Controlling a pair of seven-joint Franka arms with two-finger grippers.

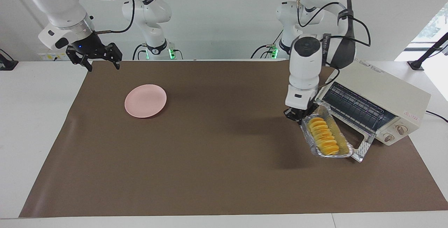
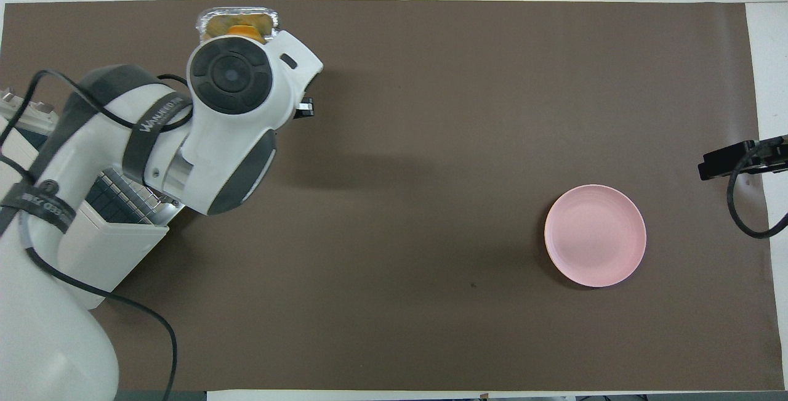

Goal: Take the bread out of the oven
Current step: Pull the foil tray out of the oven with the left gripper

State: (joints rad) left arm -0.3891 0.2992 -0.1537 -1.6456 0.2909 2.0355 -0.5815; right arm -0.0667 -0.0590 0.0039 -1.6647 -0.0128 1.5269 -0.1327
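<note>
Next, my right gripper grabs the foil tray by its long side rim [image 2: 276, 24] to take over the bread [image 2: 241, 31] from my left gripper.
The bread [image 1: 324, 136], a golden-yellow ridged loaf, lies in a crinkled foil tray [image 1: 338, 137]. My left gripper [image 1: 301, 115] is shut on the end rim of this tray and holds it in the air, outside the oven [image 1: 385, 95]. The tray hangs over the mat, clear of the drop-down door [image 1: 362, 143], which lies open. In the overhead view only the tray's end [image 2: 237, 18] and a bit of bread [image 2: 241, 31] show past the left wrist. My right gripper [image 1: 102, 64] waits open above the middle of the mat's edge at the right arm's end.
A round pink plate [image 1: 145, 100] sits on the brown mat [image 1: 210, 151] toward the right arm's end. The oven's wire rack [image 1: 353, 107] is bare. A black cable [image 1: 437, 115] runs off the oven.
</note>
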